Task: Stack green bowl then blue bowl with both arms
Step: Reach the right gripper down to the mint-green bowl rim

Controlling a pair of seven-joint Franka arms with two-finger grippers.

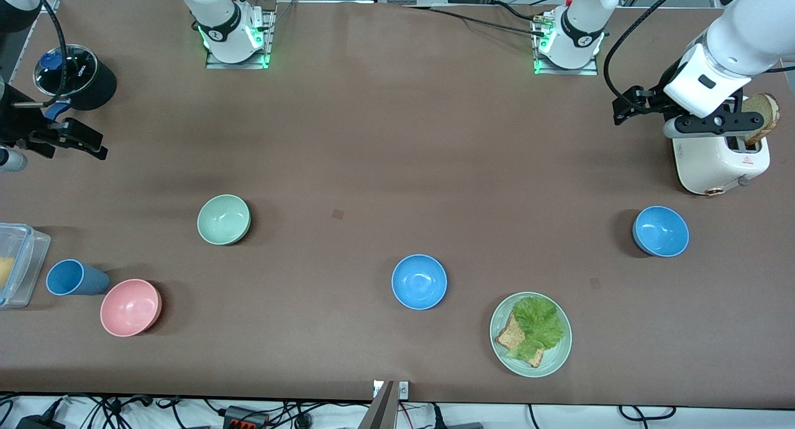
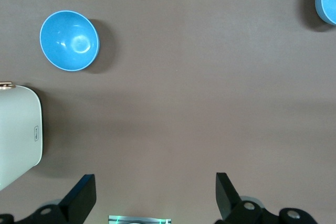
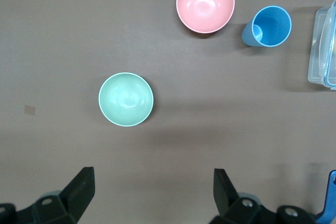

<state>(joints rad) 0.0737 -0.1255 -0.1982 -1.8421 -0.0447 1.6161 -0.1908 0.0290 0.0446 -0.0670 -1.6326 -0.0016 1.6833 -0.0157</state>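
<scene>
My right gripper should next grab the green bowl by its rim, to start the stack with the green bowl set onto the bare table.
The pale green bowl stands upright and empty toward the right arm's end of the table; it also shows in the right wrist view. One blue bowl stands mid-table, nearer the front camera. Its twin blue bowl stands near the toaster and shows in the left wrist view. My left gripper hangs open and empty above the table beside the toaster, fingers wide apart. My right gripper hangs open and empty at the right arm's end of the table.
A white toaster holds a bread slice. A green plate carries lettuce and bread. A pink bowl, a blue cup and a clear container sit near the green bowl. A black round pot stands beside the right gripper.
</scene>
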